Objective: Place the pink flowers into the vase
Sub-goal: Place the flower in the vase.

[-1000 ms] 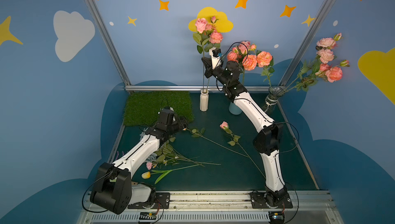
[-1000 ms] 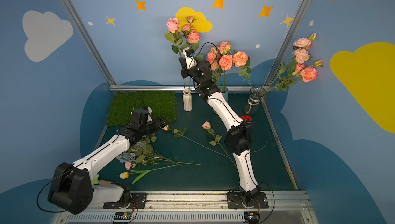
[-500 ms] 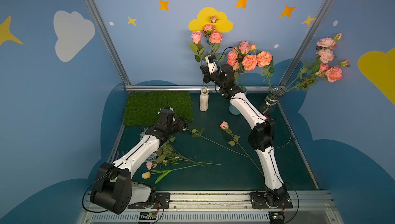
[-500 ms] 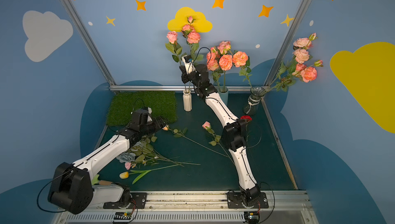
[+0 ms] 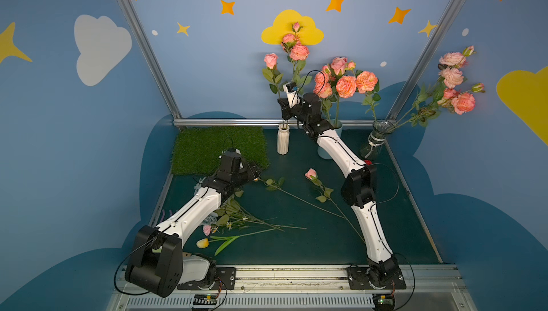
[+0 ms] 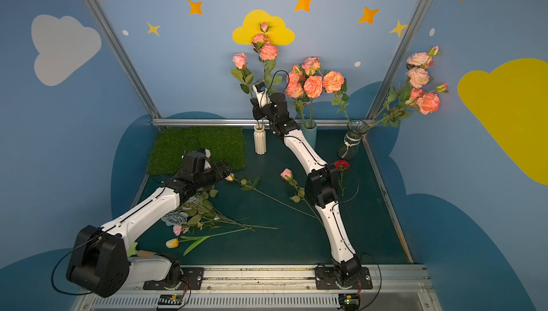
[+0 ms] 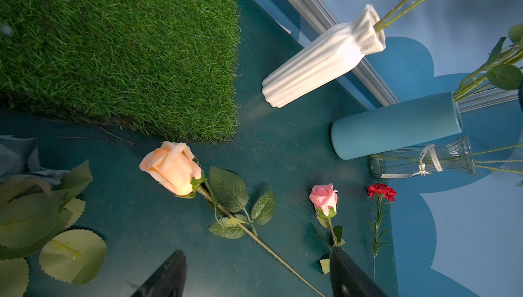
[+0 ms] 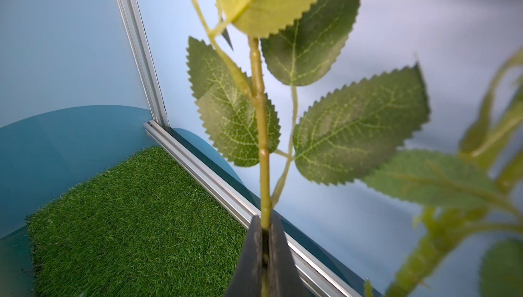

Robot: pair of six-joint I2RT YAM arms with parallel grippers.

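My right gripper holds the stem of the pink rose, and the stem runs into the white ribbed vase's opening. It should let go now, because the pink rose would end up in that vase.
My right gripper (image 5: 285, 108) (image 8: 264, 220) is shut on the green stem (image 8: 261, 128) of a pink rose (image 5: 270, 59) just above the white ribbed vase (image 5: 283, 142) (image 7: 325, 60). Two stems (image 7: 396, 15) rise from that vase's mouth; a taller pink spray (image 5: 298, 51) stands beside the held rose. My left gripper (image 5: 256, 173) (image 7: 258, 250) is open low over the table, empty and close to a peach rose (image 7: 172, 168). A small pink rose (image 5: 310, 173) (image 7: 324, 198) lies on the table between the arms.
A teal vase (image 5: 326, 152) with coral blooms and a glass vase (image 5: 376, 143) with pink flowers stand at the back right. A grass mat (image 5: 219, 149) lies back left. A red carnation (image 6: 341, 164) lies by the right arm. Loose flowers and a yellow tulip (image 5: 202, 243) lie front left.
My right gripper has come down and to the left with the pink rose, bringing its stem down at the white vase. The left arm has barely moved.
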